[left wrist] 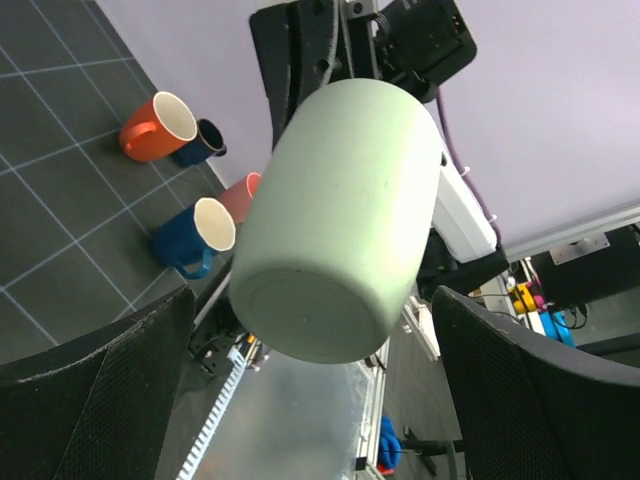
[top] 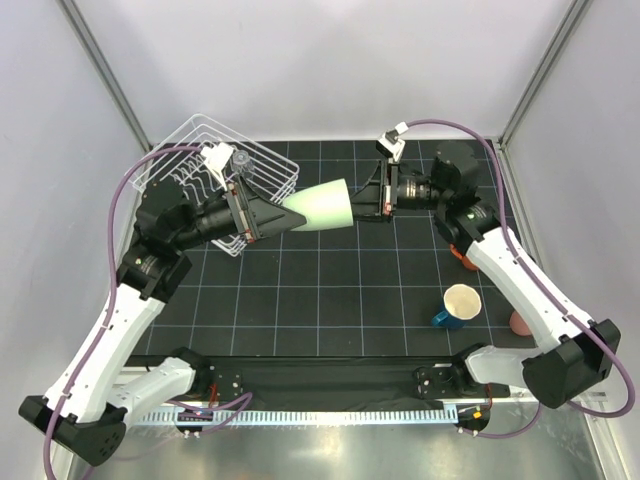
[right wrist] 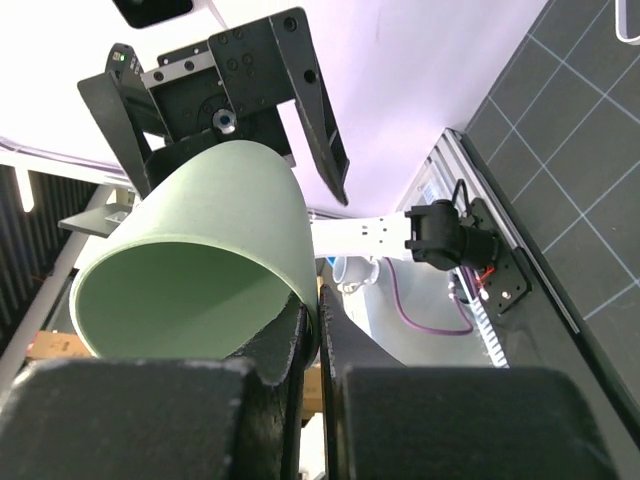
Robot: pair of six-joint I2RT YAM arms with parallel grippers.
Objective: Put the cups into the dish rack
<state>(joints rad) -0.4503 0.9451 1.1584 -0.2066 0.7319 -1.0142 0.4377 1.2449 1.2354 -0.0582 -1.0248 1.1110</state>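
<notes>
My left gripper has the base end [top: 294,211] [left wrist: 316,300] of the cup between its fingers, so it would hold the cup and needs to close now.
A pale green cup [top: 320,207] [left wrist: 340,220] [right wrist: 200,260] hangs sideways in mid-air over the middle of the mat. My right gripper [top: 360,203] [right wrist: 322,320] is shut on its rim wall, one finger inside and one outside. My left gripper [top: 283,215] [left wrist: 315,335] is open, and its fingers [left wrist: 110,380] stand either side of the cup's base, apart from it. The white wire dish rack [top: 195,140] sits tilted at the back left behind the left arm, with a clear glass [top: 240,163] in it. A dark blue mug [top: 455,305] [left wrist: 190,238] with a cream inside stands at the front right.
An orange cup [top: 466,262] [left wrist: 155,127] shows partly behind the right forearm. A pink cup [top: 518,322] [left wrist: 243,195] stands at the mat's right edge. The enclosure's walls close in the back and both sides. A metal rail [top: 330,412] runs along the near edge.
</notes>
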